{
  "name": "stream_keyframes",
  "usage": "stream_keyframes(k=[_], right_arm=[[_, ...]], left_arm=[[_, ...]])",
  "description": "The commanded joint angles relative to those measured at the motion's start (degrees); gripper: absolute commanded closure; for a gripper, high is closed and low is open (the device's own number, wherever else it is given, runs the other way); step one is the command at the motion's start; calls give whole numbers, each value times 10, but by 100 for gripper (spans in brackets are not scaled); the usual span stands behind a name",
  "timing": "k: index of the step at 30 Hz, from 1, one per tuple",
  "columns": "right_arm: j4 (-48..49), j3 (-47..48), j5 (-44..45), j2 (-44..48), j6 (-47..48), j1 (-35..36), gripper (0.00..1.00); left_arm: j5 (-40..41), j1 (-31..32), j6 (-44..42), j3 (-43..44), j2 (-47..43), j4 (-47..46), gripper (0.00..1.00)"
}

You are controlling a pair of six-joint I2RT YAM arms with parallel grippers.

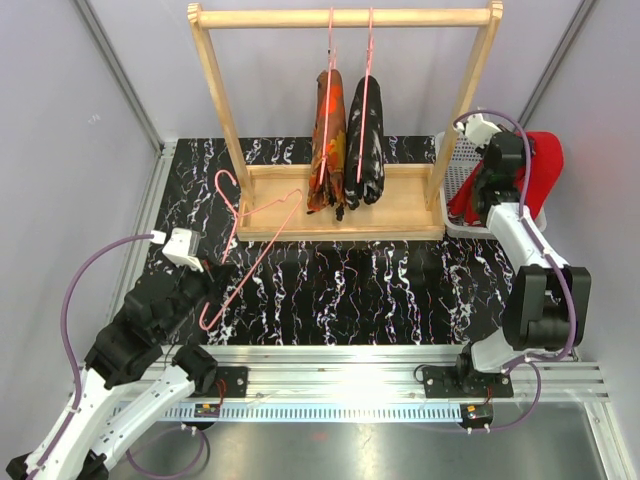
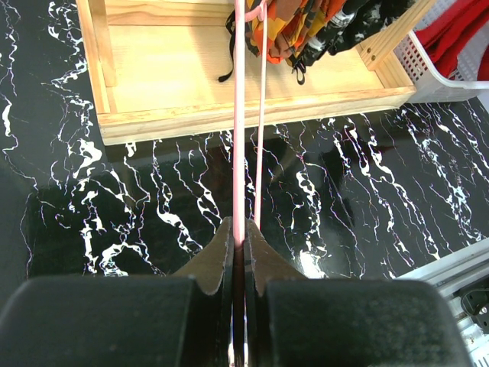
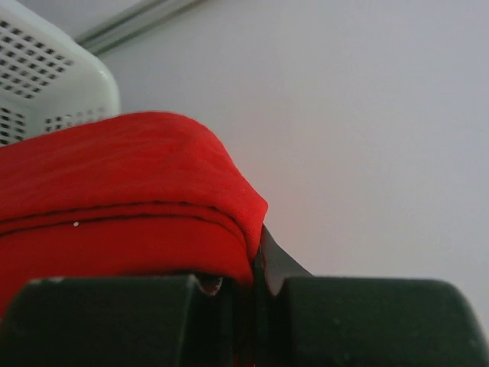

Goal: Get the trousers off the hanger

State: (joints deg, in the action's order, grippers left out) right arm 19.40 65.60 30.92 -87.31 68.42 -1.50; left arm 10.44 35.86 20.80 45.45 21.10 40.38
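The bulk of the red trousers [image 1: 545,160] spreads past the white basket's side rim. My right gripper should keep hold and first move about 5 cm down and about 3 cm to the left before letting go, as opening now would leave them partly outside.
An empty pink wire hanger [image 1: 262,232] slants over the black marbled table, and my left gripper [image 1: 212,283] is shut on its lower wire. In the left wrist view the pink hanger [image 2: 239,115] runs straight out from between the left gripper [image 2: 238,229] jaws. Two pairs of trousers hang on pink hangers from the wooden rack: camouflage orange-black trousers [image 1: 328,140] and black speckled trousers [image 1: 365,130]. My right gripper [image 1: 480,195] is over the white basket [image 1: 455,170], shut on the red trousers [image 1: 545,160]. Red trousers [image 3: 114,183] bunch against the right gripper [image 3: 256,245].
The wooden rack's top rail [image 1: 340,17] spans the back, and its tray base [image 1: 400,200] sits on the table. The perforated white basket [image 3: 46,61] stands at the back right beside the rack post. Grey walls close both sides.
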Motion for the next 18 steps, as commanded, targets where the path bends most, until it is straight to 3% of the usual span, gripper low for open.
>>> stream_keyframes(k=[1, 7, 11, 12, 13, 18], right_arm=[[-29, 38, -45, -19, -65, 11, 100], [-73, 17, -93, -37, -160, 12, 100], [-143, 49, -107, -60, -246, 11, 94], [-177, 54, -117, -60, -282, 11, 89], [-189, 60, -129, -60, -309, 12, 76], [-320, 121, -184, -62, -459, 11, 50]], left_arm=[[-9, 0, -1, -2, -5, -32, 100], [-7, 0, -1, -1, -1, -32, 100], [-7, 0, 0, 0, 5, -31, 100], [-6, 0, 0, -1, 4, -30, 100], [-6, 0, 1, -1, 3, -32, 100], [-6, 0, -1, 1, 6, -29, 100]])
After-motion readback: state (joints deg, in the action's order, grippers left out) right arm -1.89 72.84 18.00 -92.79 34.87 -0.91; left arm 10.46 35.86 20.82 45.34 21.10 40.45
